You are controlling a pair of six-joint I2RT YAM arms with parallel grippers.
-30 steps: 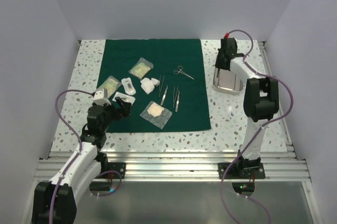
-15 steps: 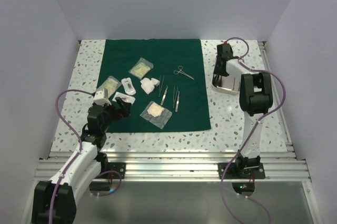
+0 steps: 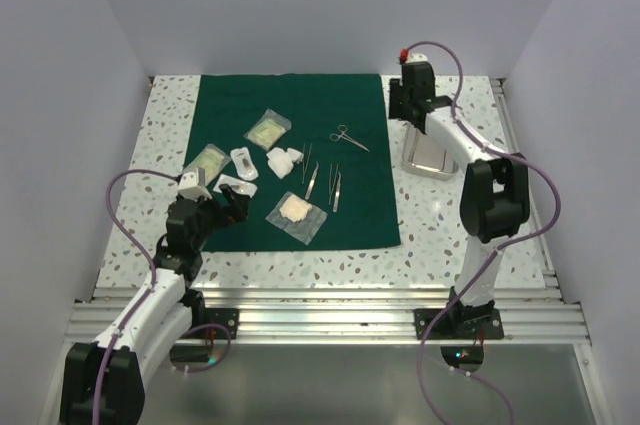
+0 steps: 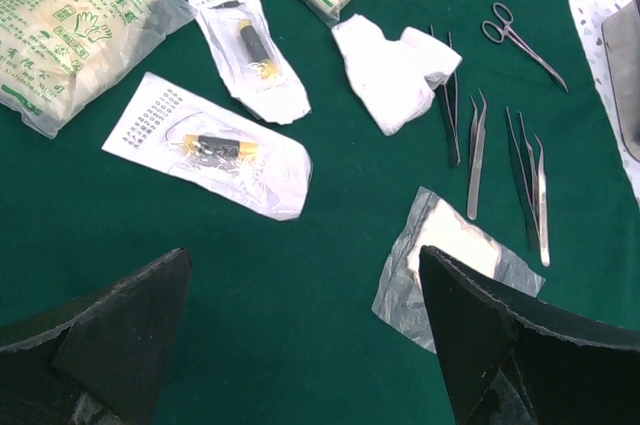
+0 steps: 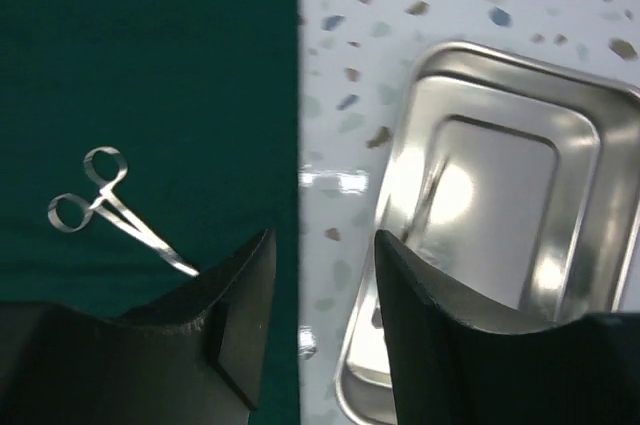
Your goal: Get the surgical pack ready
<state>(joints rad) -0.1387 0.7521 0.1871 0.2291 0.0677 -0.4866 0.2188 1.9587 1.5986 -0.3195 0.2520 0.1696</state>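
My right gripper reaches the ring-handled forceps [image 3: 355, 142] next and grips them, but they will slip free and end up at the edge of the green cloth, short of the tray [image 3: 430, 157].
The dark green cloth [image 3: 290, 115] lies flat on the table, the surgical pack's items spread over it. There are clear gauze pouches [image 3: 296, 215] [image 4: 450, 255], white sachets [image 4: 215, 145], tweezers [image 3: 335, 185] [image 4: 478, 155] and ring-handled forceps [image 3: 349, 137] [image 5: 110, 210]. The steel tray [image 3: 430, 157] [image 5: 500, 195] sits on bare table right of the cloth, a pair of tweezers in it. My left gripper [image 3: 222, 207] [image 4: 303, 255] hangs open over the cloth's near left part, holding nothing. My right gripper [image 3: 400, 105] [image 5: 323, 237] is open above the strip of table between cloth edge and tray rim.
White walls close in the speckled table [image 3: 450, 225] on three sides. An aluminium rail [image 3: 330, 310] with both arm bases runs along the near edge. Two larger green-printed packets [image 3: 268, 129] [image 4: 70, 25] lie on the cloth's left half.
My right gripper has come off the tray's far left rim and moved left toward the cloth edge, its jaws widening. The left arm has not moved.
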